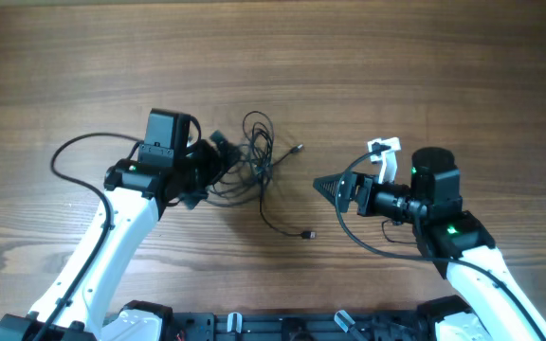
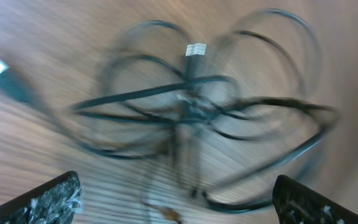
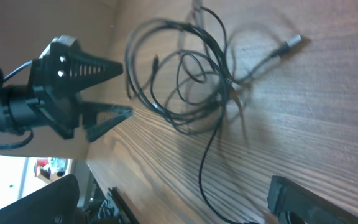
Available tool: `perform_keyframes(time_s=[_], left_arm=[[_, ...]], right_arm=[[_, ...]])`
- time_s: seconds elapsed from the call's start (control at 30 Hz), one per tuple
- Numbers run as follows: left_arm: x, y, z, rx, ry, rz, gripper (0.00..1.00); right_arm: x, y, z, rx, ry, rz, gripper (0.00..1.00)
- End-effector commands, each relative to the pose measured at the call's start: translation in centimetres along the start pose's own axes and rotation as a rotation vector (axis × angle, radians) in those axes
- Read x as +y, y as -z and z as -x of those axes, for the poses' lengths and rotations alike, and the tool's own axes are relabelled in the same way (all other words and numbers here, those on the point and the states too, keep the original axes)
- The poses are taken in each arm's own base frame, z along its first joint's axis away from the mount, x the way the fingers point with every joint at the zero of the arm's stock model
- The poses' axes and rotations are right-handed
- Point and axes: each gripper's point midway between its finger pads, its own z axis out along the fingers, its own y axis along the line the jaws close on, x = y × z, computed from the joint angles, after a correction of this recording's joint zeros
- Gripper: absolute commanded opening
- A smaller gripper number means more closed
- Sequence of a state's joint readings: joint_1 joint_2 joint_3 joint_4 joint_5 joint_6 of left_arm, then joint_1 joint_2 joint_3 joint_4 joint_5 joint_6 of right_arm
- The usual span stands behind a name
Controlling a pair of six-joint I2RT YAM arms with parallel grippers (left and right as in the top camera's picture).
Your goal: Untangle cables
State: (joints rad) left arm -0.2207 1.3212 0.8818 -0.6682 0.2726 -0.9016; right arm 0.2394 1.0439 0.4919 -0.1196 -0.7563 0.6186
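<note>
My right gripper grabs a cord loop at the tangle's far side (image 1: 258, 118) (image 3: 206, 9) next, leaving plug ends free, to pull cables apart.
The cables (image 1: 257, 156) are thin black cords in one loose tangle at mid-table. One plug end (image 1: 298, 149) sticks out to the right, and another (image 1: 309, 234) trails toward the front. My left gripper (image 1: 214, 166) is open at the tangle's left edge. In the blurred left wrist view the tangle (image 2: 197, 112) lies just ahead of the open jaws (image 2: 179, 202), with nothing between them. My right gripper (image 1: 323, 185) is open and empty, to the right of the tangle and apart from it. The right wrist view shows the tangle (image 3: 191, 81), a plug (image 3: 294, 42) and the left gripper (image 3: 120, 90).
The wooden table (image 1: 425, 66) extends bare all around the tangle. A white clip-like part (image 1: 384, 152) sits on the right arm. Thick black arm cables loop beside each arm, one at the left (image 1: 74, 152). The table's front edge (image 3: 114, 186) is near.
</note>
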Motion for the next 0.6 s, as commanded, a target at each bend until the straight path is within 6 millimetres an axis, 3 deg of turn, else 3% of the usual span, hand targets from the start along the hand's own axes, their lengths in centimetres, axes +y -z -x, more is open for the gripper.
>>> perform_keyframes(time_s=[0.0,0.07,0.17,0.23,0.43,0.57], left_arm=[[2.8,0.8,3.0,-0.168,0.100,0.144,1.00],[2.8,0.8,2.9,-0.167,0.100,0.144,1.00],[2.5,0.8,3.2,-0.175,0.094,0.132,1.00],[2.0,1.1,3.8,-0.196,0.080,0.108,1.00],[0.0,4.9,6.6,-0.251,0.102,-0.004,1.00],[0.3,6.4,7.4,-0.241,0.169,-0.067,1.00]], right_arm=[[-1.2,-0.7,-1.0,0.047,-0.028,-0.008,1.00],[-1.3,-0.8,-1.1,0.053,-0.032,-0.012,0.98],[-1.0,-0.8,-0.7,0.037,0.074,0.000,0.86],[-0.9,-0.8,-0.5,0.033,0.094,0.003,0.85],[0.8,-0.6,1.2,0.002,0.212,0.016,0.81],[1.4,-0.8,3.3,-0.060,0.257,-0.061,0.81]])
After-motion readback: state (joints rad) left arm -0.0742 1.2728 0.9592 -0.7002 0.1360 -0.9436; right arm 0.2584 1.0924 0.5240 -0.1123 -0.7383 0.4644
